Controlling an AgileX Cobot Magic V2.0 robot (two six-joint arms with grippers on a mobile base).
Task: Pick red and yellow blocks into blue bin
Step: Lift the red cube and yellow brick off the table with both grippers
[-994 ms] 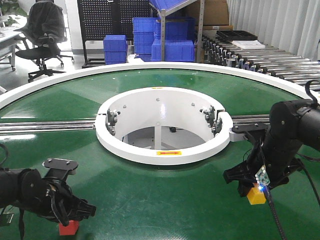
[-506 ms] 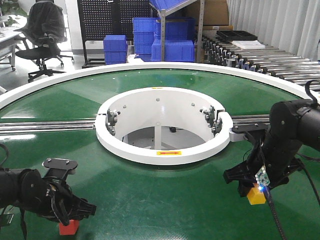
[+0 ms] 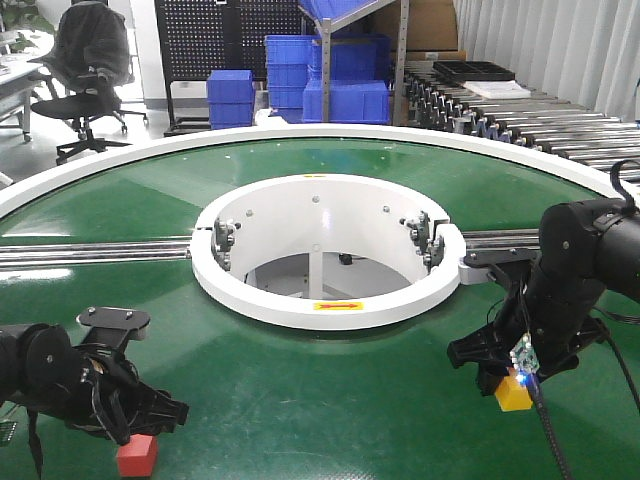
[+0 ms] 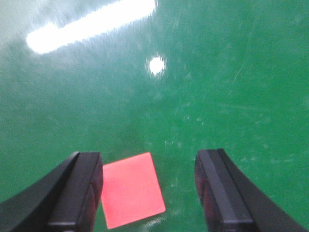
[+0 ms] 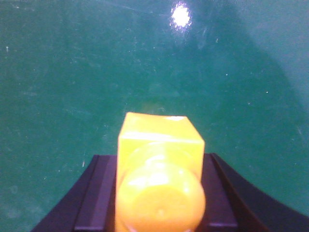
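The small red cube [image 3: 137, 455] goes into the blue bin: my left gripper will grab its opposite sides next.
The small red cube [image 3: 137, 455] rests on the green table at the lower left. In the left wrist view the red cube [image 4: 131, 189] lies between the fingers of my open left gripper [image 4: 149, 162], close against the left finger [image 4: 79, 191] with a wide gap to the right one. My left gripper [image 3: 160, 412] hovers just above the cube. My right gripper [image 5: 159, 162] is shut on the yellow studded brick [image 5: 159, 140], low over the table at the right, where the yellow brick [image 3: 513, 393] shows under the right gripper [image 3: 505, 380]. The blue bins are in view beyond the table.
A white ring [image 3: 330, 305] surrounds the round opening in the middle of the green table [image 3: 330, 400], with metal rails [image 3: 90, 252] running left and right from it. Stacked ribbed blue bins [image 3: 330, 85], a roller conveyor [image 3: 530, 115] and an office chair [image 3: 85, 75] stand beyond the table.
My left arm has risen a little, so the red cube now shows fully below the gripper. The right arm and yellow brick have not moved.
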